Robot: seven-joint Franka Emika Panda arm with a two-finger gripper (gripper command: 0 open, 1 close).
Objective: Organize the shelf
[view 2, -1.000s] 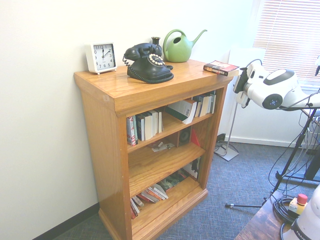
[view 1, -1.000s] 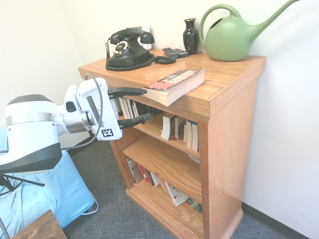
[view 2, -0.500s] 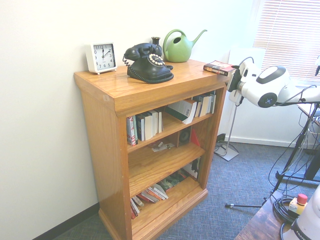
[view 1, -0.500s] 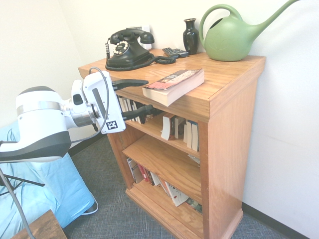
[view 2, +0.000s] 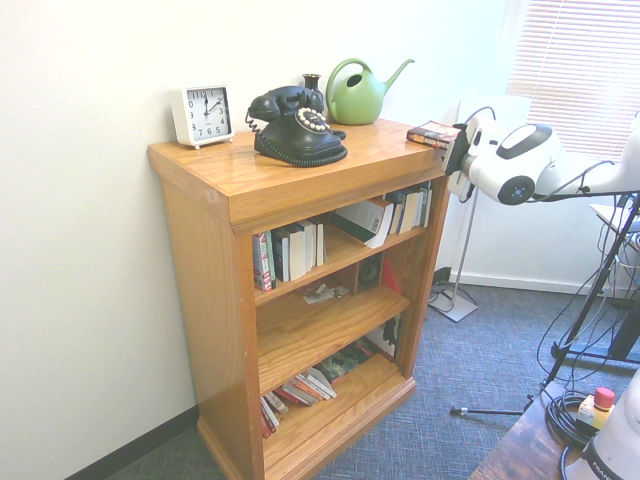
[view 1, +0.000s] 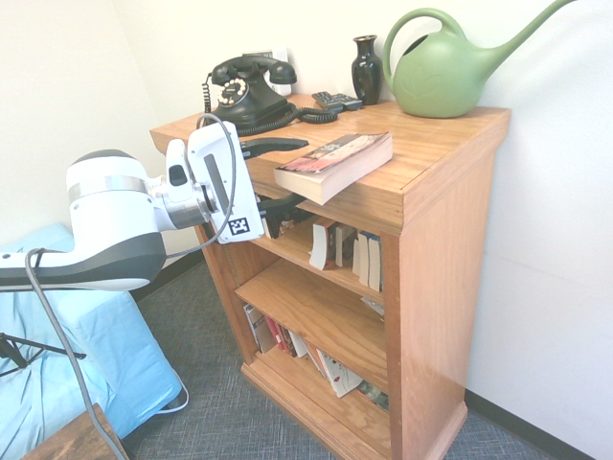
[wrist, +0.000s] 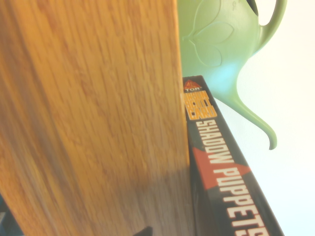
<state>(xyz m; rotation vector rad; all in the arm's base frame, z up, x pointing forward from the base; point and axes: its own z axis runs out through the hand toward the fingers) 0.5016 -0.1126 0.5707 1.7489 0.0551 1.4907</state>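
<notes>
My gripper closes on the paperback next, as closing would catch it. The fingers reach past the paperback's near end (view 1: 305,185) (wrist: 224,182), above and below its overhanging covers.
The oak-grain shelf (view 1: 431,249) (view 2: 215,300) stands against the wall, with books in the upper and bottom tiers. A paperback (view 1: 335,163) (view 2: 437,134) lies flat on its top, sticking out past the front edge. Its black spine (wrist: 221,182) reads "Shadow Puppets" beside the top board's edge (wrist: 88,118) in the wrist view. My gripper (view 1: 290,175) (view 2: 457,150) is open at the front of the shelf. One finger reaches over the top board just beside the paperback's near end, and the other sits under the overhang. Nothing is held.
On the top stand a black rotary phone (view 1: 244,96), a remote (view 1: 335,99), a dark vase (view 1: 366,67), a green watering can (view 1: 445,67) and a white clock (view 2: 202,114). A blue-covered object (view 1: 57,374) and a dark table corner (view 1: 77,436) sit on the floor side.
The arm has moved up and in toward the shelf. Its open fingers went from in front of the upper tier to straddling the top board's edge beside the paperback.
</notes>
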